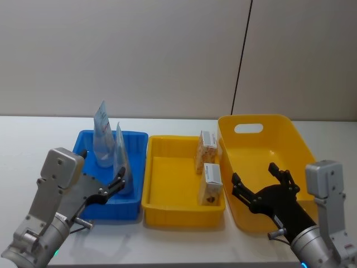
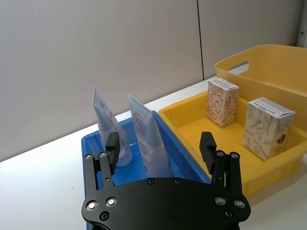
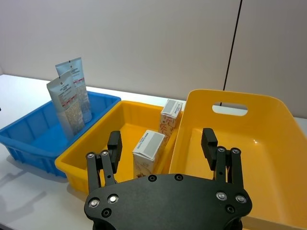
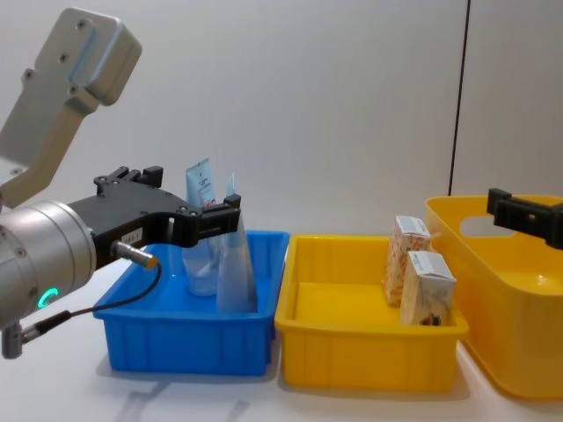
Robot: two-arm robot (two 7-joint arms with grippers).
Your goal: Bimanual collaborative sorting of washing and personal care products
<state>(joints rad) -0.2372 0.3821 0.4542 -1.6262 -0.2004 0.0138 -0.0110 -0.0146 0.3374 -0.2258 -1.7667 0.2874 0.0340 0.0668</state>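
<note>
The blue bin's sides close in around the tube's base, so the left gripper needs to grab the nearer tube by its upper body (image 1: 120,151) (image 3: 68,99) next, above the blue bin's rim.
Two pale-blue tubes (image 1: 102,137) (image 1: 121,161) stand upright in the blue bin (image 1: 111,211). Two speckled cartons (image 1: 207,146) (image 1: 211,184) stand along the right side of the small yellow bin (image 1: 167,167). My left gripper (image 1: 103,167) hovers open over the blue bin's near left corner, empty, its fingers (image 2: 112,143) short of the nearer tube (image 2: 146,139). My right gripper (image 1: 254,174) hangs open and empty over the near left part of the large yellow bin (image 1: 279,145), beside the nearer carton (image 3: 147,153).
The three bins sit side by side on a white table (image 1: 33,139), close to its front edge. The large yellow bin has a handle slot (image 1: 249,128) in its far wall and holds nothing. A plain wall rises behind.
</note>
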